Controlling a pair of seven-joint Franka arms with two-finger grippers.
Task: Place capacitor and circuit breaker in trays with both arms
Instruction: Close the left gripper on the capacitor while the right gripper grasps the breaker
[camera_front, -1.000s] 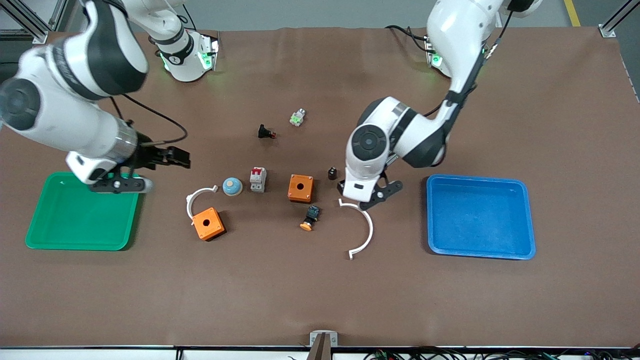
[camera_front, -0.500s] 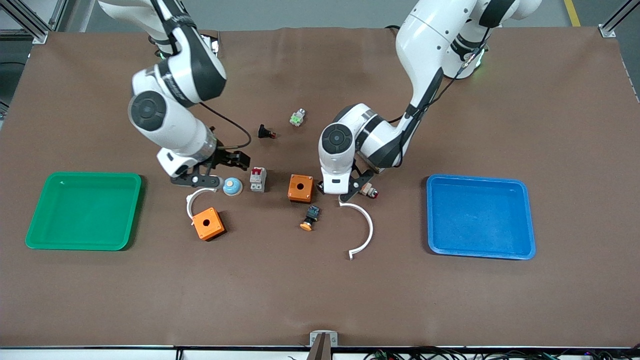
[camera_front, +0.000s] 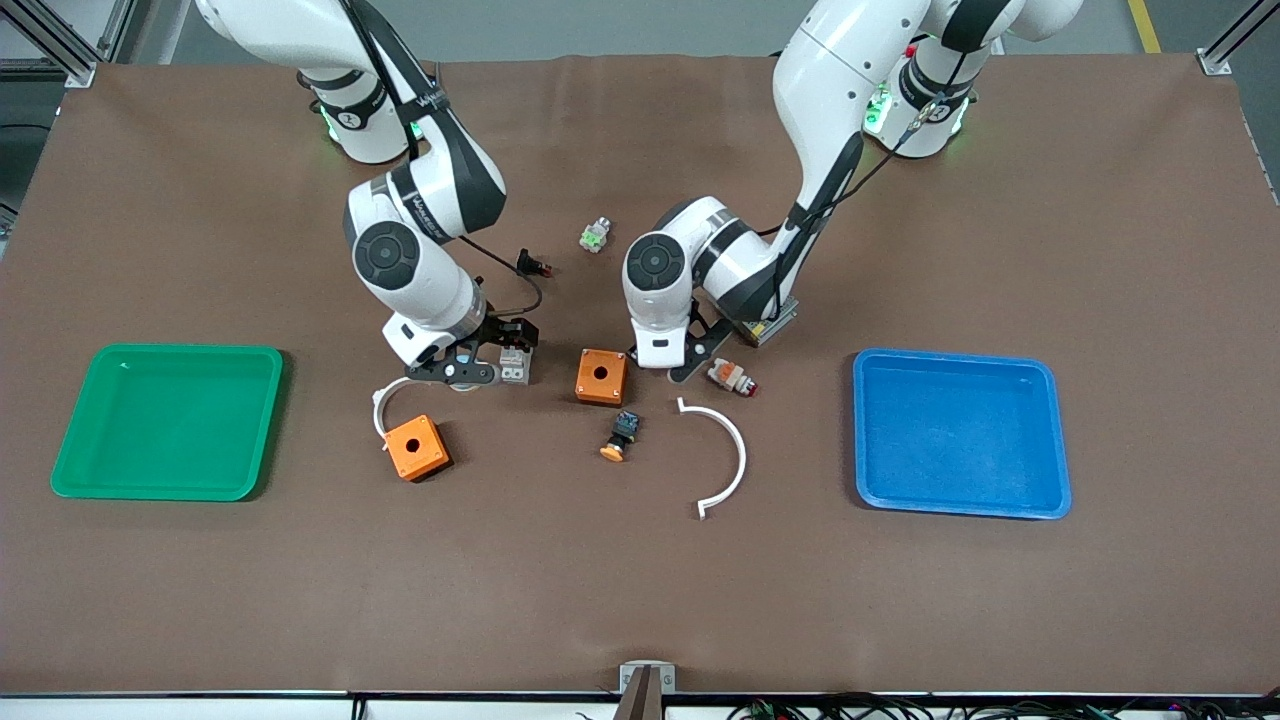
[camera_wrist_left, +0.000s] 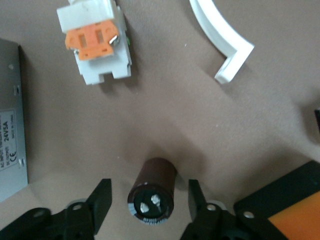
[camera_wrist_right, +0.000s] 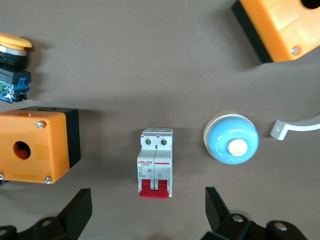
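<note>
The circuit breaker has a white body beside the red levers, and my right gripper will grab it there next to place the breaker in a tray (camera_front: 168, 420).
The capacitor (camera_wrist_left: 152, 192), a stubby dark cylinder, stands on the brown mat. It lies between the open fingers of my left gripper (camera_wrist_left: 149, 206), with gaps on both sides. In the front view my left gripper (camera_front: 665, 362) hides it. The circuit breaker (camera_wrist_right: 156, 162) is a white-grey block with red levers. It lies flat under my right gripper (camera_wrist_right: 147, 210), which is open and wide of it. In the front view the breaker (camera_front: 517, 368) peeks out beside my right gripper (camera_front: 490, 352).
A green tray (camera_front: 165, 420) lies at the right arm's end, a blue tray (camera_front: 960, 432) at the left arm's end. Near the grippers are two orange boxes (camera_front: 601, 376) (camera_front: 417, 447), a blue dome (camera_wrist_right: 231, 137), a white-and-orange part (camera_front: 732, 377), two white arcs (camera_front: 725, 450) (camera_front: 385, 400) and a black orange-capped part (camera_front: 620, 435).
My right gripper has swung from the green tray to over the circuit breaker and now covers the blue dome. My left gripper has shifted over the capacitor, uncovering the white-and-orange part.
</note>
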